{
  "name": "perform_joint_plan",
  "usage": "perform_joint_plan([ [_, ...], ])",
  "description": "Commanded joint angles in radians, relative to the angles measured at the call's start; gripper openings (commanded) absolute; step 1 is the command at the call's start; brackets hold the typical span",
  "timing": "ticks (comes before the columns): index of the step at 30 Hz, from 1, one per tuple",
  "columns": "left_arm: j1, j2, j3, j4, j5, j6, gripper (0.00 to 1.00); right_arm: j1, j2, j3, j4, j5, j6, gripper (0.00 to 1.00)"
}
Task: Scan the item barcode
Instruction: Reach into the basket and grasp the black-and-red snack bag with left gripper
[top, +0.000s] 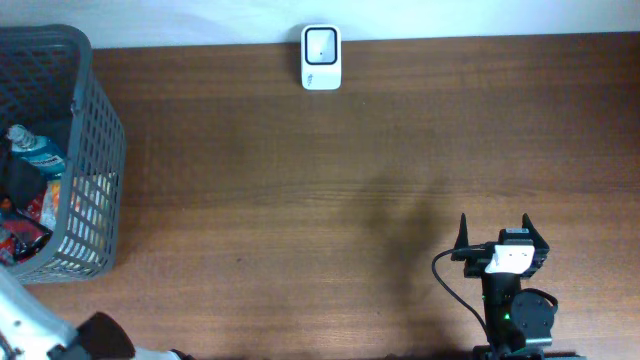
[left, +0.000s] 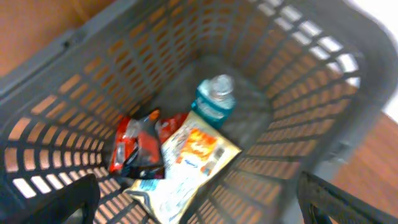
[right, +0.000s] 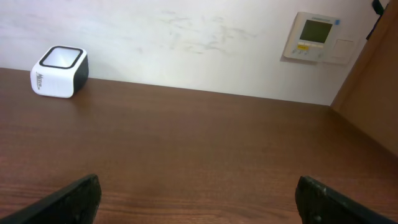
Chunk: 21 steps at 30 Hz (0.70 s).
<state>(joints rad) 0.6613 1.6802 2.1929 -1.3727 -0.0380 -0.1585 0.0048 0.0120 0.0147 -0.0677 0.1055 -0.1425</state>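
My left gripper takes hold of the red and black packet by its black end near the orange mark (left: 148, 129) next. This leaves the packet's body uncovered to scan the barcode.
The grey mesh basket (top: 98, 150) at the table's left edge holds the items. In the left wrist view they are a blue bottle, a red packet with a black-and-red snack bag on top (left: 138, 146) and a white and yellow snack bag (left: 186, 165). No barcode shows on any of them. My left gripper (left: 199, 208) hangs open above the basket (left: 298, 81), with nothing between its fingers. The white scanner (top: 321, 57) stands at the back middle of the table. My right gripper (top: 497, 232) is open and empty at the front right, facing the scanner (right: 60, 71) from far off.
A wooden table (top: 300, 200) runs to a white wall at the back. A wall thermostat (right: 314, 37) and a wooden panel (right: 373, 93) show at the right in the right wrist view. The left arm's white link (top: 25, 320) crosses the front left corner.
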Motion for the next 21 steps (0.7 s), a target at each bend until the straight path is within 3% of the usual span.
perform_joint_plan([
  [1, 0.030, 0.045, -0.058, 0.019, -0.041, -0.023, 0.99, 0.008, -0.006, -0.009, -0.003, 0.011, -0.007, 0.98],
  [4, 0.030, 0.065, -0.128, 0.051, -0.178, -0.085, 0.99, 0.008, -0.006, -0.009, -0.003, 0.011, -0.007, 0.98],
  [14, 0.029, 0.159, -0.409, 0.252, -0.134, -0.008, 0.99, 0.008, -0.006, -0.009, -0.003, 0.011, -0.007, 0.98],
  [21, 0.062, 0.254, -0.424, 0.266, -0.195, -0.008, 0.99, 0.008, -0.006, -0.009, -0.003, 0.011, -0.007, 0.98],
])
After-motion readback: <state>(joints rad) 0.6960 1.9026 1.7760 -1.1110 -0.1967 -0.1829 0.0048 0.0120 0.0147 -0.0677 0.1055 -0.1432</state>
